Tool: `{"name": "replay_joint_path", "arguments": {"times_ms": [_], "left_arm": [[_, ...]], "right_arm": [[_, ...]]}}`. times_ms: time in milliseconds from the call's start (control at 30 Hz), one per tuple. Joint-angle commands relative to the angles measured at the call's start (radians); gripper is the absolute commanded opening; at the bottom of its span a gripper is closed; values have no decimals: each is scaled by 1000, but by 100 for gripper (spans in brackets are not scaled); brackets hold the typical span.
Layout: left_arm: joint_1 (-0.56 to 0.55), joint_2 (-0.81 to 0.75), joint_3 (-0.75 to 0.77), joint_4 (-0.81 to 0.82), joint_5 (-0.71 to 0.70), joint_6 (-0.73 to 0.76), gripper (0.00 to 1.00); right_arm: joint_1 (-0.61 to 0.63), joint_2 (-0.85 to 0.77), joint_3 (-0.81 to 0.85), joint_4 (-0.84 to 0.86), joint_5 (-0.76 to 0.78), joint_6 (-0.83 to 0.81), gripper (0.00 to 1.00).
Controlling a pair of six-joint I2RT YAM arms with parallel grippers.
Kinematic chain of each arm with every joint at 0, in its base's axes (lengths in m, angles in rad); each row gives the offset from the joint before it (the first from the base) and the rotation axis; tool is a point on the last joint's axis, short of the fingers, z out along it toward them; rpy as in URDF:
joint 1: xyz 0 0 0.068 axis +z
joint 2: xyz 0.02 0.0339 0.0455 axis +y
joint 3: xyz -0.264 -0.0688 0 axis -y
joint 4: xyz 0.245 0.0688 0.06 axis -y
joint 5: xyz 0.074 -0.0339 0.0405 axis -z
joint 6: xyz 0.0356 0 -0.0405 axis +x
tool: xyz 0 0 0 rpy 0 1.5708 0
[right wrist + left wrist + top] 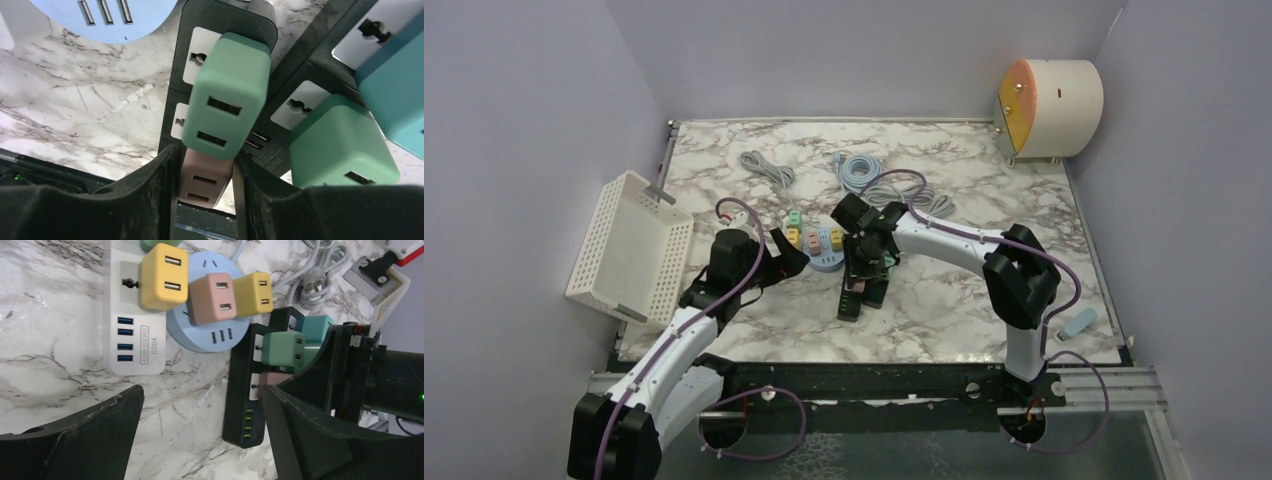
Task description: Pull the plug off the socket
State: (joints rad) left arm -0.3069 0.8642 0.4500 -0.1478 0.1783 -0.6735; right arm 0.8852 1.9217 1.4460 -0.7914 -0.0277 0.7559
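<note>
The left gripper should next grab the black power strip at its bare USB end (850, 306) (244, 423), so the plugs stay free to be pulled off the sockets.
A black power strip (856, 292) lies mid-table and carries a green plug (227, 95) and a dusty pink plug (205, 182) beside it. My right gripper (866, 262) is shut on the dusty pink plug, one finger on each side (150, 200). The plug sits close over the strip's socket face; I cannot tell whether its pins are in. My left gripper (790, 262) is open and empty just left of the strip (245, 405), well above the marble.
A white strip (135, 335) with a yellow plug (162, 275) and a round blue socket (205, 335) with pink and yellow plugs lie left of the black strip. A second black strip holds green (340, 145) and teal plugs. Coiled cables lie behind; a white basket (629, 250) stands left.
</note>
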Motion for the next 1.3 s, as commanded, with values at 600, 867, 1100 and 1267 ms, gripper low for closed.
{"name": "replay_joint_path", "arguments": {"times_ms": [600, 867, 1100, 1267], "left_arm": [[-157, 284, -48, 540, 451, -119, 92], [-166, 330, -84, 611, 376, -166, 0], [-166, 429, -67, 619, 329, -221, 0], [-161, 517, -44, 623, 300, -282, 0]], "right_arm": [[10, -105, 238, 11, 30, -91, 1], [9, -151, 258, 30, -43, -96, 1], [1, -157, 406, -104, -110, -202, 1], [1, -185, 467, -221, -20, -278, 1]]}}
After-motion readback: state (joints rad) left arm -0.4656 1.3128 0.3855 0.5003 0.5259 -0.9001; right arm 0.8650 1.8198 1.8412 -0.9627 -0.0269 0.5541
